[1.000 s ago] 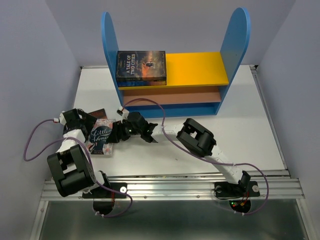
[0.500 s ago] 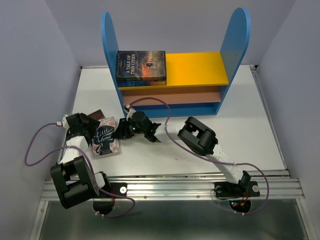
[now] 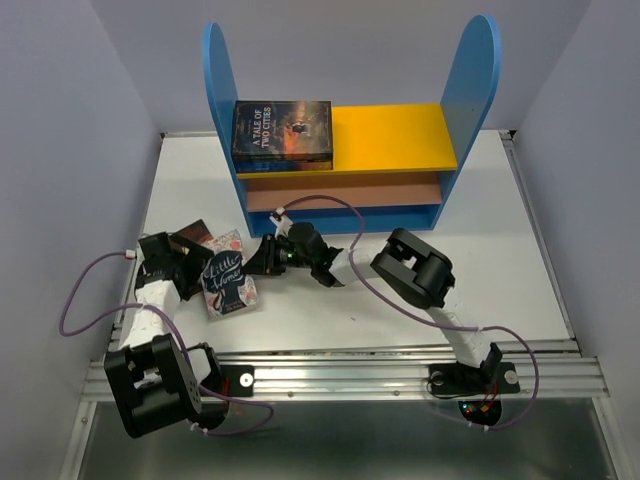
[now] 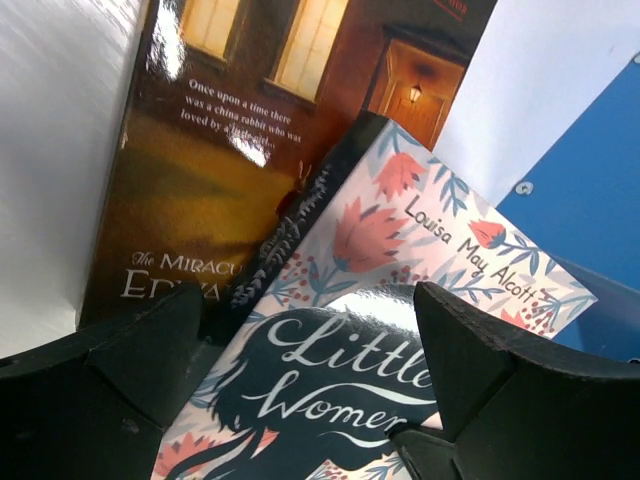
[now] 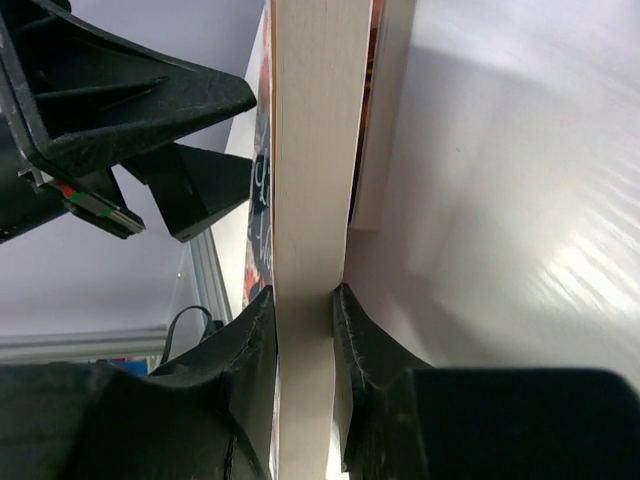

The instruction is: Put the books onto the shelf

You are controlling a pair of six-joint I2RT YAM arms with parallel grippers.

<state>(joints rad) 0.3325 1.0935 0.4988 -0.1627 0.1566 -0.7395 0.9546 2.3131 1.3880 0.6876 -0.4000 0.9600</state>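
Note:
I will next grab the Little Women book by its black spine (image 3: 206, 287) with my left gripper. That leaves the book's pages free to lead onto the shelf (image 3: 395, 135).
The Little Women book (image 3: 228, 286), with a floral cover, sits at the table's left, partly over a brown-covered book (image 3: 195, 238). My right gripper (image 3: 262, 260) is shut on its right edge. In the right wrist view both fingers press the cream page block (image 5: 310, 150) at my right gripper (image 5: 305, 310). My left gripper (image 3: 190, 264) stands open at the book's left side. The left wrist view shows its fingers (image 4: 470, 350) spread over the Little Women cover (image 4: 400, 230) and the brown book (image 4: 220, 150). On the shelf (image 3: 395, 135), A Tale of Two Cities (image 3: 282, 132) lies on the yellow top board.
The shelf's tall blue side panels (image 3: 470, 90) stand at the back of the white table (image 3: 470, 260). An aluminium rail (image 3: 350, 375) runs along the near edge. Purple cables (image 3: 75, 300) loop beside both arms. Walls close in the left and right sides.
My right gripper has closed on the Little Women book and drawn it rightward, turning it. The left arm followed to the right, its gripper still open.

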